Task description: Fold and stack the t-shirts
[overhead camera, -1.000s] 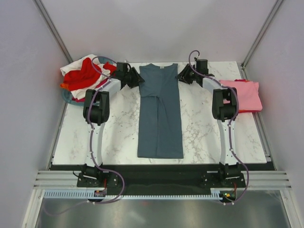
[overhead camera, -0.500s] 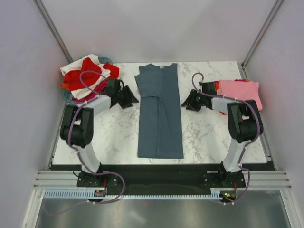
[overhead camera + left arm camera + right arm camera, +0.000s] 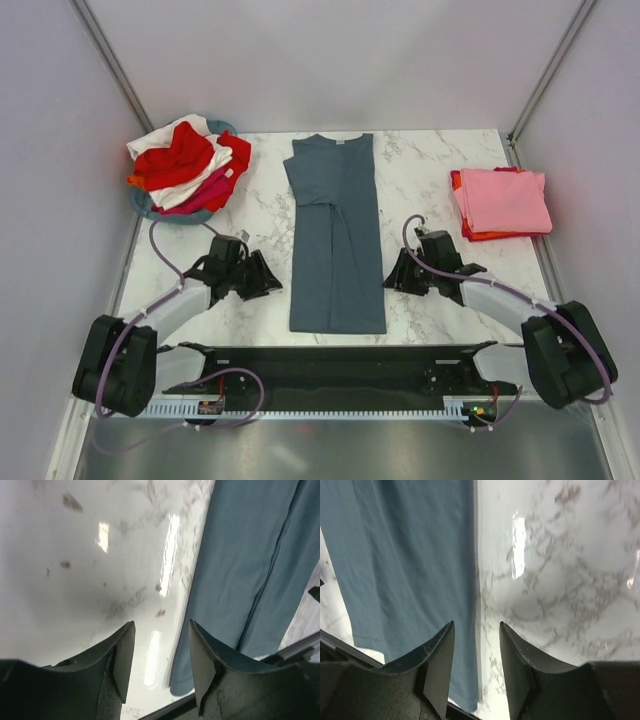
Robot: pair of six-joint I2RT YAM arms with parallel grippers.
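Observation:
My right gripper will next grab its side edge near the hem (image 3: 383, 304) (image 3: 473, 654), opposite my left gripper. It will do so to fold the lower part toward the collar.
A slate blue-grey t-shirt (image 3: 337, 235) lies flat in the table's middle, both sides folded in to a long strip, collar at the far end. My left gripper (image 3: 268, 280) is open and empty just left of its lower part. My right gripper (image 3: 392, 277) is open and empty just right of it. The shirt's left edge and hem corner show in the left wrist view (image 3: 240, 580). Its right edge runs between the open jaws in the right wrist view (image 3: 405, 565). A folded pink t-shirt (image 3: 503, 198) lies on an orange-red one at the right. Red, white and magenta shirts (image 3: 185, 160) are heaped at the far left.
The heap sits in a round teal basket (image 3: 143, 203) at the table's far left corner. The marble table (image 3: 430, 175) ends in a black front rail (image 3: 330, 358) near the shirt's hem. Grey walls close in the back and sides.
Both arms have swung from beside the shirt's collar end down toward the near edge. Both grippers now sit beside the shirt's lower part. The shirt has not moved.

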